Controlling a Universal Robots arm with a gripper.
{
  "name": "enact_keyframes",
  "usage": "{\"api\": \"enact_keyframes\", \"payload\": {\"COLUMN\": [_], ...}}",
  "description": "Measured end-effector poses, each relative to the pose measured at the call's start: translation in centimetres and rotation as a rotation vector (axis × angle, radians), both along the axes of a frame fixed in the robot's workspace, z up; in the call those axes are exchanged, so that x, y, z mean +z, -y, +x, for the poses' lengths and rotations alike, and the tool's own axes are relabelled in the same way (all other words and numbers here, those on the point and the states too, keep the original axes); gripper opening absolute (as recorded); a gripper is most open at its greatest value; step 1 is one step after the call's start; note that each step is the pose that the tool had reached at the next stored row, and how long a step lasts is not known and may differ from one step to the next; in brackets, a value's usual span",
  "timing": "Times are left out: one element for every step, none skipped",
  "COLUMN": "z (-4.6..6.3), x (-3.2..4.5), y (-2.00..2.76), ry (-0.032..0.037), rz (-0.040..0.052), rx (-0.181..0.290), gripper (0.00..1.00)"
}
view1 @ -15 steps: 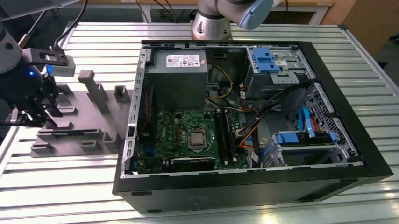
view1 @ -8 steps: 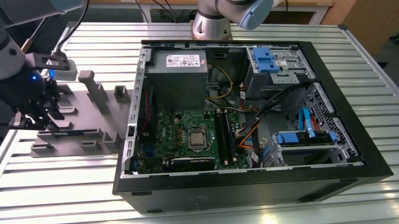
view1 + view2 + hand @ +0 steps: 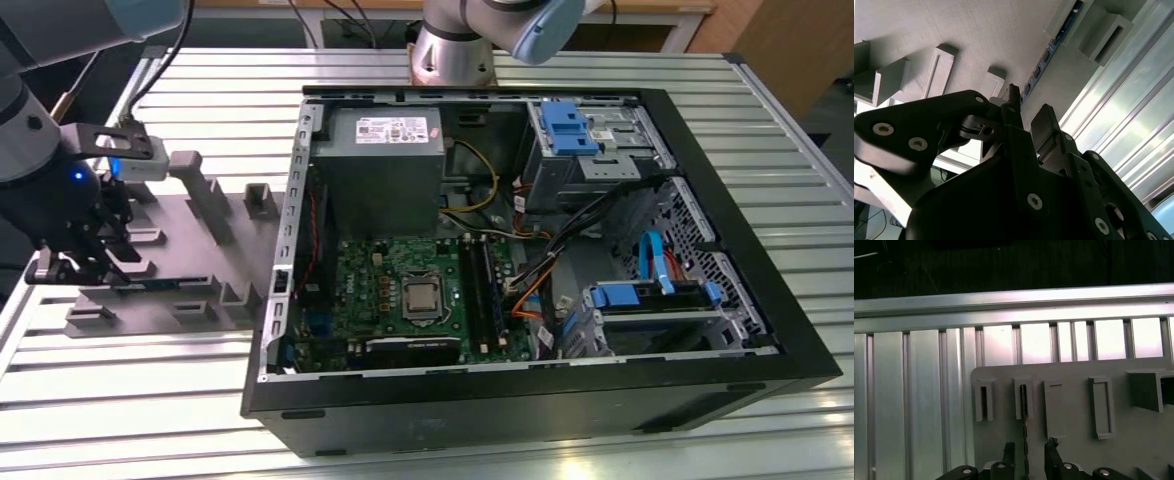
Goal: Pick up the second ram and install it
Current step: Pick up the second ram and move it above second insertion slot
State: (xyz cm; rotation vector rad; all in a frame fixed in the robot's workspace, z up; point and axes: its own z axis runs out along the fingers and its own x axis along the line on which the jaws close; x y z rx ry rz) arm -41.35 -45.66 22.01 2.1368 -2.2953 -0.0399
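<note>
The grey slot block fits closely around one end of the ram, so I will next grab the ram with my gripper by its exposed part outside the grey slot block (image 3: 1026,456).
The second ram (image 3: 1024,412) is a thin dark stick standing on edge in a slot of the grey fixture plate (image 3: 1074,405). In the second wrist view the ram (image 3: 1046,55) runs as a dark-and-blue strip toward the fingers. My gripper (image 3: 1029,447) is open and straddles the near end of the ram, one black finger (image 3: 1008,451) on each side with a small gap to the board. In the exterior view the gripper (image 3: 83,262) hangs low over the fixture plate (image 3: 174,215) at the exterior view's left, beside the open computer case (image 3: 534,390).
The case lies open with its motherboard (image 3: 400,290), long black slot rails (image 3: 481,290), power supply (image 3: 380,160) and blue drive brackets (image 3: 567,125). Raised grey blocks (image 3: 207,190) stand on the fixture plate. The table is ribbed aluminium (image 3: 914,405).
</note>
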Motion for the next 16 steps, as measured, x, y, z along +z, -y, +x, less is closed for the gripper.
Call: {"api": "enact_keyframes", "payload": {"z": [0.0,0.0,0.0,0.0,0.0,0.0,0.0,0.0,0.0,0.0,0.0,0.0,0.0,0.0,0.0,0.0], "x": [0.00,-0.01,-0.02,-0.03,-0.09,-0.18,-0.27,-0.39,-0.51,-0.63,-0.75,-0.88,-1.00,-1.11,-1.21,-1.30], "y": [0.00,0.00,0.00,0.00,0.00,-0.01,0.00,0.00,0.01,0.02,0.03,0.03,0.03,0.03,0.03,0.03], "ry": [0.0000,0.0000,0.0001,0.0002,0.0005,0.0006,0.0005,0.0008,0.0009,0.0009,0.0009,0.0010,0.0010,0.0010,0.0010,0.0010], "rz": [0.0000,0.0000,0.0001,0.0001,0.0004,0.0004,0.0002,0.0002,0.0002,0.0001,0.0001,0.0001,0.0001,0.0002,0.0001,0.0001], "rx": [0.000,0.000,0.000,0.000,0.000,0.000,0.000,0.000,0.000,0.000,0.000,0.000,0.000,0.000,0.000,0.000], "gripper": [0.37,0.37,0.37,0.37,0.37,0.37,0.37,0.37,0.37,0.37,0.37,0.37,0.37,0.37,0.37,0.37]}}
